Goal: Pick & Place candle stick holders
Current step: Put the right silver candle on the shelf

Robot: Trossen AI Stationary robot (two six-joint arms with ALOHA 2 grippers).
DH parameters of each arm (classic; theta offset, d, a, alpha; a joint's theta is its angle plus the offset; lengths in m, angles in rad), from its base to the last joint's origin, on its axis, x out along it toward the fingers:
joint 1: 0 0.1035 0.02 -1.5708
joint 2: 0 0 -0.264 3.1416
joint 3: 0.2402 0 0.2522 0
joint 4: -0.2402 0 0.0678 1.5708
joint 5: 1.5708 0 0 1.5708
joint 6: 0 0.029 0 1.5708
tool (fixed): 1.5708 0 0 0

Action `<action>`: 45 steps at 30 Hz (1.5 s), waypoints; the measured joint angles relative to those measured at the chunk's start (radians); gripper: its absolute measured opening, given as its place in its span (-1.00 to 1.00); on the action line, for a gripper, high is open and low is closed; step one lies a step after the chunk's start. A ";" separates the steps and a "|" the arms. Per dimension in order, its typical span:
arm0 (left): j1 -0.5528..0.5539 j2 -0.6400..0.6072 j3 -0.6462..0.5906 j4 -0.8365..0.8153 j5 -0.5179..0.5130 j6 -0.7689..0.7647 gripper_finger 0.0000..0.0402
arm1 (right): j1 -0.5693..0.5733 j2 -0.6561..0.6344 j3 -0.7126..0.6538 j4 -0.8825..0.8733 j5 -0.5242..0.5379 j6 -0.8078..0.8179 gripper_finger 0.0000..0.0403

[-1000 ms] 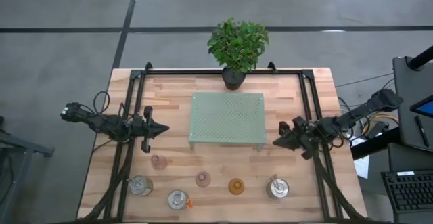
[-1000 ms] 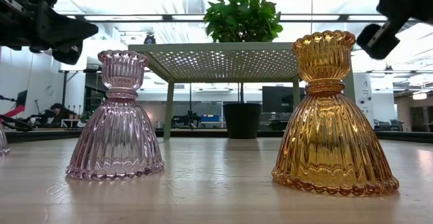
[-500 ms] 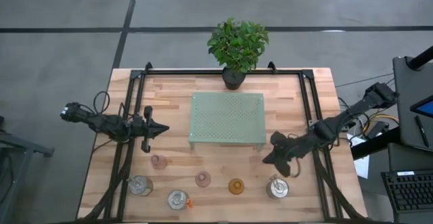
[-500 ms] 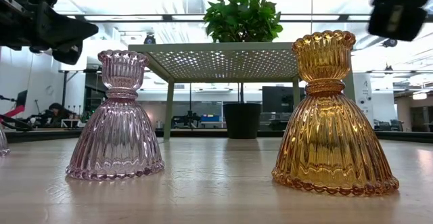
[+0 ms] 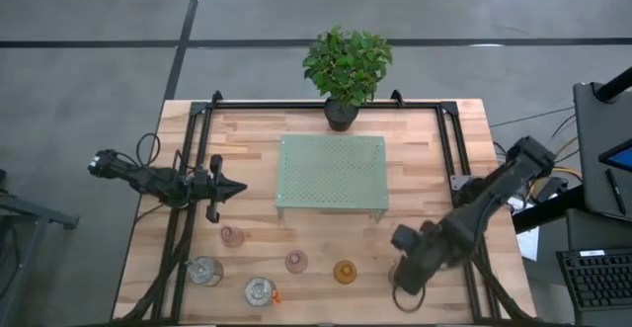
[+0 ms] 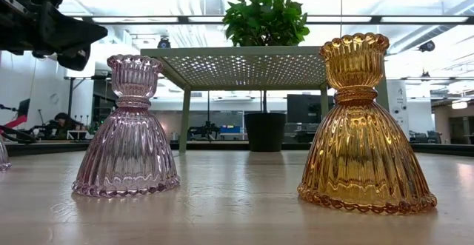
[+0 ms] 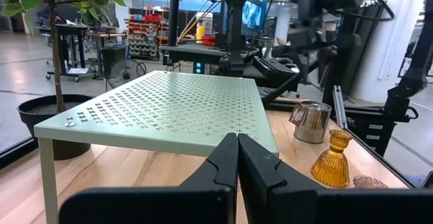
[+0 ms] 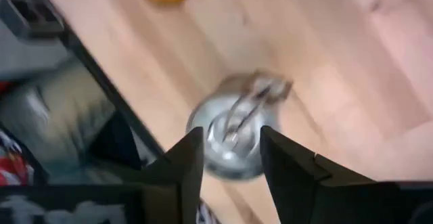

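Observation:
The silvery holder needs to go onto the perforated rack, so my right gripper should grab its lid knob next.
Several small candle stick holders and metal cups stand on their bases along the table's near side: a pink holder, a silvery cup, another silvery cup, a second pink holder and an amber one. My right gripper points down, open, above a further silvery cup, which it mostly hides in the high view. Its fingers stand above that cup's two sides, clear of it. My left gripper waits shut and level at the table's left.
A pale green perforated rack stands on legs at the table's middle. A potted plant is at the far edge. Black frame rails run along both sides. Bare wood lies between the rack and the row of holders and cups.
My right gripper has swung along the table's right side toward the near edge. It has tipped from level to pointing down and now hangs over the silvery cup at the near right. In the low view it has left the picture's upper right corner.

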 joint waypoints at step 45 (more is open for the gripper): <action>0.000 0.000 -0.001 0.005 0.000 0.000 -0.95 | 0.057 0.212 0.044 -0.039 -0.010 -0.010 -0.47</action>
